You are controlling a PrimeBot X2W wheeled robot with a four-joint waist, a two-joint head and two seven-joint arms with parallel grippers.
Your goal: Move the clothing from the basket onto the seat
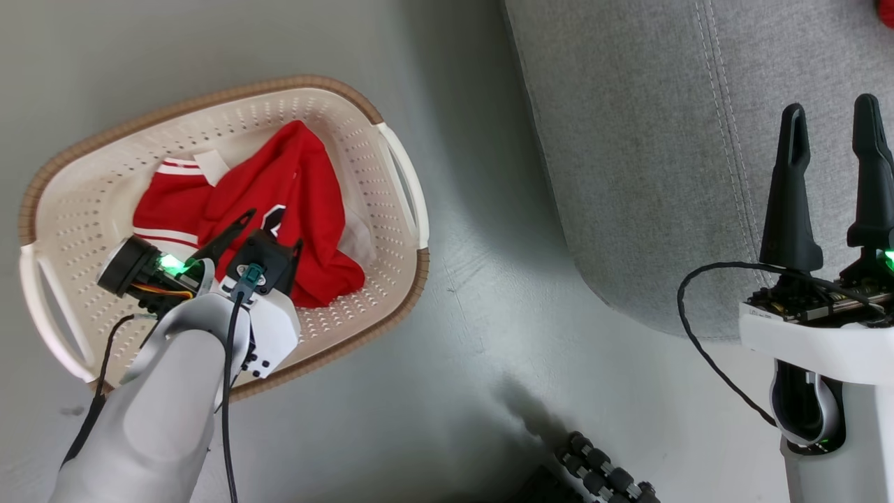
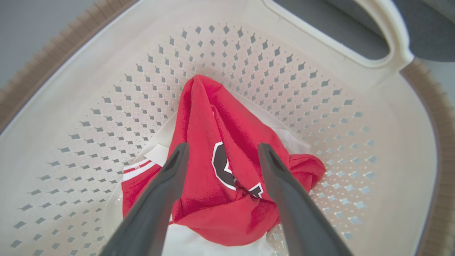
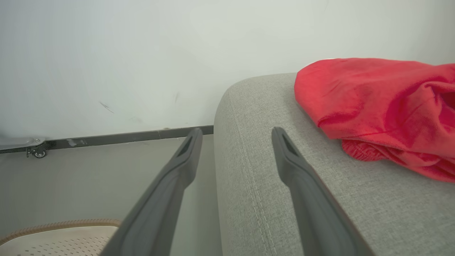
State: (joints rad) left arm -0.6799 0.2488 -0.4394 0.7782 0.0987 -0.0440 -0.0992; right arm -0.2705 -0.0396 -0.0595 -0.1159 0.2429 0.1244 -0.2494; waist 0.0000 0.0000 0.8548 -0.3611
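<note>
I need to grab the red garment by its lettered fold [image 1: 274, 221] with my left gripper next. The fold bunches up, while the garment's striped cuff [image 1: 177, 168] lies flat in the basket.
The cream basket [image 1: 230, 94] stands on the floor at the left, with a red garment [image 1: 300, 181] with white trim bunched inside. My left gripper [image 1: 274, 228] reaches down into it, open. In the left wrist view its fingers [image 2: 224, 146] straddle the garment's fold [image 2: 202, 106] with black-and-white lettering, inside the basket's perforated wall [image 2: 249, 53]; whether they touch the cloth I cannot tell. My right gripper [image 1: 831, 105] stands open and empty over the grey seat [image 1: 642, 140]. Another red garment [image 3: 376, 96] lies on the seat [image 3: 355, 199], to the right of the right gripper [image 3: 237, 131].
A white sheet [image 2: 199, 245] lies under the garment in the basket. Grey floor separates basket and seat. A black ribbed part [image 1: 601, 468] shows at the bottom edge. A dark baseboard with a small caster [image 3: 39, 153] runs along the white wall behind.
</note>
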